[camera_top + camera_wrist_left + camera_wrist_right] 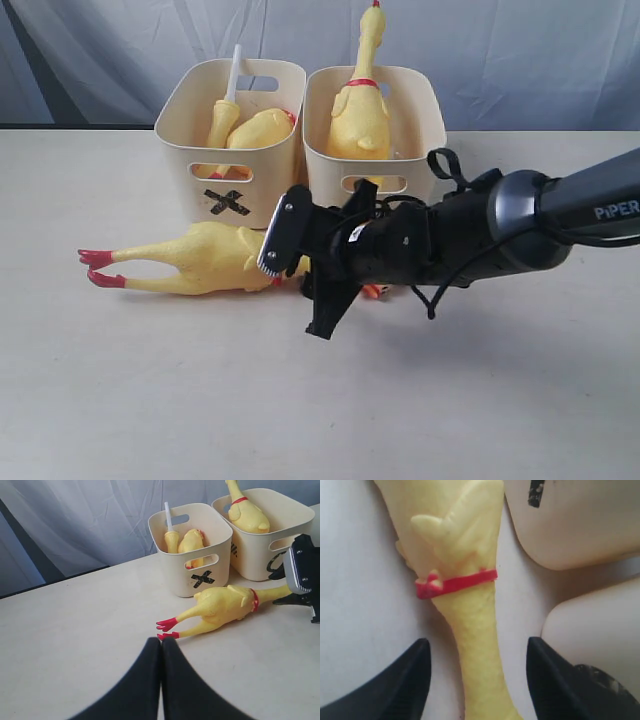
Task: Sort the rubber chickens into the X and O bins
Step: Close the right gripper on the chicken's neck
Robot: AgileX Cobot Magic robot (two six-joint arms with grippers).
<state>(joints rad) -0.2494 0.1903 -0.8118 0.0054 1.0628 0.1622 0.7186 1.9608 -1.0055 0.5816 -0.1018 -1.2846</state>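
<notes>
My right gripper picks up the lying rubber chicken by its neck (479, 650) next, to sort it into the O bin.
One rubber chicken (200, 260) lies on its side on the table in front of the bins, red feet to the left, neck to the right. My right gripper (477, 645) is open and straddles its neck just past the red collar (455, 584), with a gap on each side. The X bin (185, 150) holds a chicken with a white stick (225, 115) and another chicken (262, 128). The O bin (420, 110) holds an upright chicken (360, 110). My left gripper (161, 640) is shut and empty, held well above the table, away from the lying chicken's (220, 607) red feet.
The two bins stand side by side at the back of the cream table, against a blue-grey curtain. The right arm (480, 235) reaches in from the right across the O bin's front. The X bin's corner (570, 525) is close to the right fingers.
</notes>
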